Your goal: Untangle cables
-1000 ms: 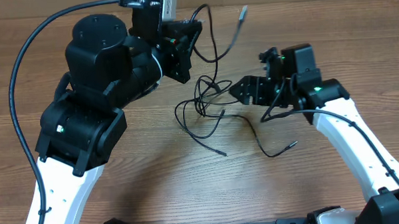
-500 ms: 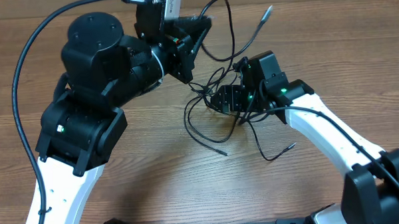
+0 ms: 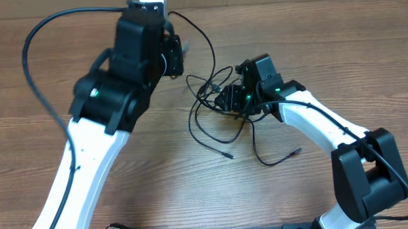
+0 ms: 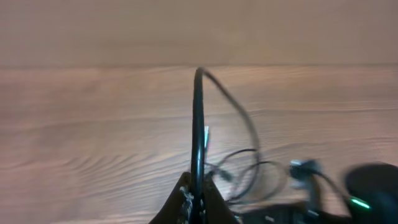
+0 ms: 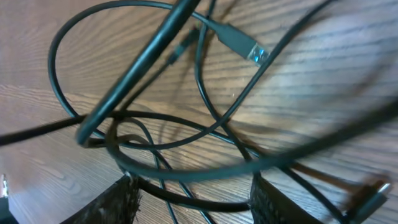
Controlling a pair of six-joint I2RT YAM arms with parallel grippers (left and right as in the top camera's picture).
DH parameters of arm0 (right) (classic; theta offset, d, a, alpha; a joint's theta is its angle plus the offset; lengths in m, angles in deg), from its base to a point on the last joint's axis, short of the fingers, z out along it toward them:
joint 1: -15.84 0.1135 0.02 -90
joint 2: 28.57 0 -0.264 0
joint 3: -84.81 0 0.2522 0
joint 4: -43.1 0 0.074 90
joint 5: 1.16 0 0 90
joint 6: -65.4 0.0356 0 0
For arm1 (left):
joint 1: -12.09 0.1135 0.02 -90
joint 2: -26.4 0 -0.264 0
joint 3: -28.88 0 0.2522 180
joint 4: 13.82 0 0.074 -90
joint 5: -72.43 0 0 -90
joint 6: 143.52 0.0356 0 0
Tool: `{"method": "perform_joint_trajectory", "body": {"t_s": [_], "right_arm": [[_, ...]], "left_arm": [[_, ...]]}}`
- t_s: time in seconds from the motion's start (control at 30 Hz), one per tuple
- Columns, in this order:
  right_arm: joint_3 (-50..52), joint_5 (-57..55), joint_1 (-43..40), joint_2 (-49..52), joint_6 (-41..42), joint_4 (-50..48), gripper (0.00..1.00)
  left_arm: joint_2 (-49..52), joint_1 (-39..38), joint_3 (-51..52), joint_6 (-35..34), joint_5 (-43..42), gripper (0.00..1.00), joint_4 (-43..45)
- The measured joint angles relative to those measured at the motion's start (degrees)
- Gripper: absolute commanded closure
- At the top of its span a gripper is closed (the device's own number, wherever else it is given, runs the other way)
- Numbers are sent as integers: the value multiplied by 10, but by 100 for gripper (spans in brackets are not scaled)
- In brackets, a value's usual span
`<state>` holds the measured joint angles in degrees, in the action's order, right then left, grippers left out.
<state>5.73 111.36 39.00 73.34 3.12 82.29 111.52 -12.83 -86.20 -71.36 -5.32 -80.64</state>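
Note:
My left gripper needs to keep holding the black cable and should move about 6 cm down and about 3 cm outward before it lets go, because the gripper's fingers still hold that part high above the tabletop.
Several thin black cables [image 3: 211, 117] lie in a tangle mid-table, with loose ends at the front [image 3: 229, 156] and front right [image 3: 299, 150]. My left gripper [image 3: 176, 54] is at the back. In the left wrist view it [image 4: 198, 200] is shut on one cable [image 4: 198, 124], which rises and arcs down to the right into the tangle. My right gripper [image 3: 225, 99] is at the tangle's right side. In the right wrist view it [image 5: 196, 202] is open, with several cable strands [image 5: 186, 152] running between its fingers [image 5: 118, 202]. A USB plug [image 5: 245, 46] lies beyond.
The wooden table [image 3: 158, 164] extends around the tangle. The left arm's thick black wire [image 3: 39, 79] loops over the left side. The right arm [image 3: 327, 134] reaches in from the front right. A pale wall runs along the table's back edge [image 4: 199, 31].
My left arm has swung left and down with its cable, whose raised free end has come in close beside the gripper. My right gripper has moved left from the table's right side into the tangle.

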Motion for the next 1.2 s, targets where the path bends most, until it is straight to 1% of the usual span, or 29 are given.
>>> {"method": "perform_joint_trajectory", "body": {"t_s": [0.13,0.2,0.23,0.3,0.33,0.53,0.63,0.73,0.77,0.9,1.03,1.13,1.2], "right_arm": [[0,4,10,2,1,2,44],[0,6,14,2,2,13,38],[0,7,16,2,3,26,35],[0,7,17,2,4,40,34],[0,8,17,2,3,48,34],[0,9,17,3,-20,57,33],[0,7,17,3,-45,43,27],[0,-8,17,3,-67,10,25],[0,-15,17,3,-73,-1,25],[0,-33,17,3,-87,-39,34],[0,-39,17,3,-94,-27,34],[2,-41,18,3,-96,-23,35],[8,-42,19,3,-97,-31,35]], "left_arm": [[36,6,0,0,32,95,-9],[52,6,0,0,40,92,-14],[59,6,0,-1,42,88,-18],[73,6,0,-3,45,74,-26],[80,6,0,-5,46,72,-34],[123,6,0,-19,47,73,-68],[138,6,0,-30,47,72,-82],[144,6,0,-41,38,71,-85],[144,6,0,-44,27,70,-85],[144,6,0,-50,-17,70,-87],[144,6,6,-67,-40,70,-87],[144,6,31,-87,-48,69,-86],[144,6,50,-99,-51,63,-83]]}}
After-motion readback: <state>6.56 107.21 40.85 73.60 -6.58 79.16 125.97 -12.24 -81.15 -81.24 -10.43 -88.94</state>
